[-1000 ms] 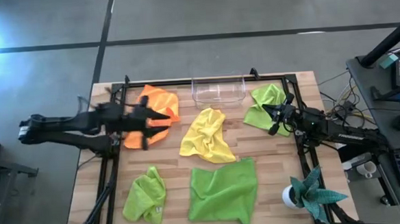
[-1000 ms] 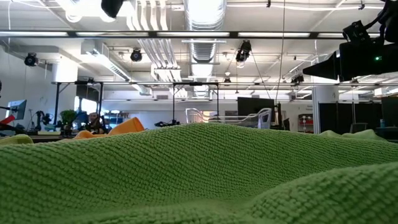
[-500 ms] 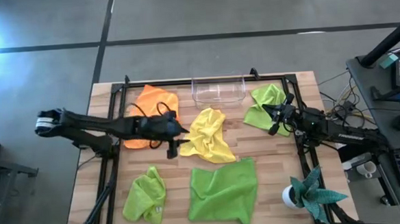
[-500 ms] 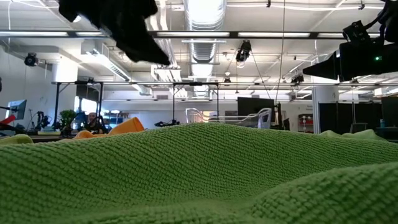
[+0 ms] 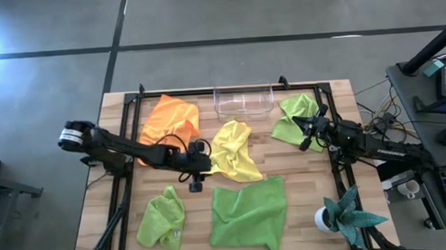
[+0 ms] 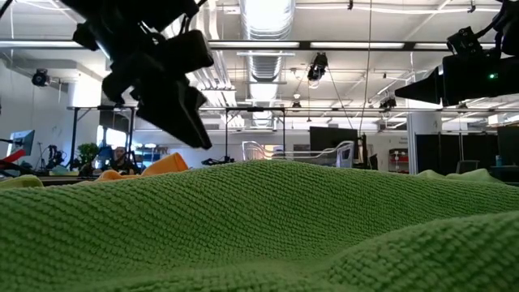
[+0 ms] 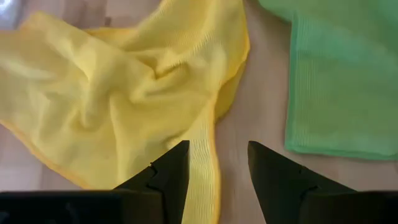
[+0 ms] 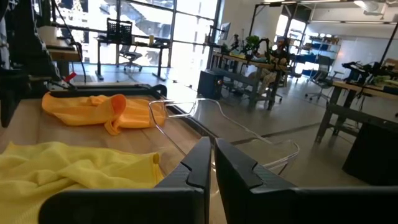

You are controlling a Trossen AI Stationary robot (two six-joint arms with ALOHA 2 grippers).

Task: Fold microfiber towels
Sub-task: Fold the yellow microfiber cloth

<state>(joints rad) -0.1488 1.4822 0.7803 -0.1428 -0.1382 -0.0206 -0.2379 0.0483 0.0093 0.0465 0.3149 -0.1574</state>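
Observation:
The left gripper will next pick up the yellow towel [image 7: 112, 87], grabbing it by its orange-stitched edge [image 7: 211, 168], and straighten it for folding.
Five towels lie on the wooden table. The orange one [image 5: 169, 120] is crumpled at the far left and the yellow one [image 5: 232, 151] lies rumpled in the middle. The lime green ones lie at the far right [image 5: 295, 117], spread flat at the near middle [image 5: 249, 215], and bunched at the near left [image 5: 161, 218]. My left gripper [image 5: 201, 172] hangs open, slanting down over the yellow towel's near left edge [image 7: 202, 155], which shows between its fingers [image 7: 168, 171]; I see no touch. My right gripper [image 5: 304, 132] is shut, level, over the far right green towel.
A clear plastic bin [image 5: 243, 101] stands at the far edge, in the middle. A teal plant in a white pot [image 5: 342, 218] sits at the near right corner. Black rails [image 5: 127, 191] run along the table's left and right sides. Bare wood shows between the yellow towel and the flat green towel.
My left gripper has swung from over the orange towel toward the table's right and near side. It has come down and tipped its fingers downward, ending at the yellow towel's near left edge. The towels have not moved.

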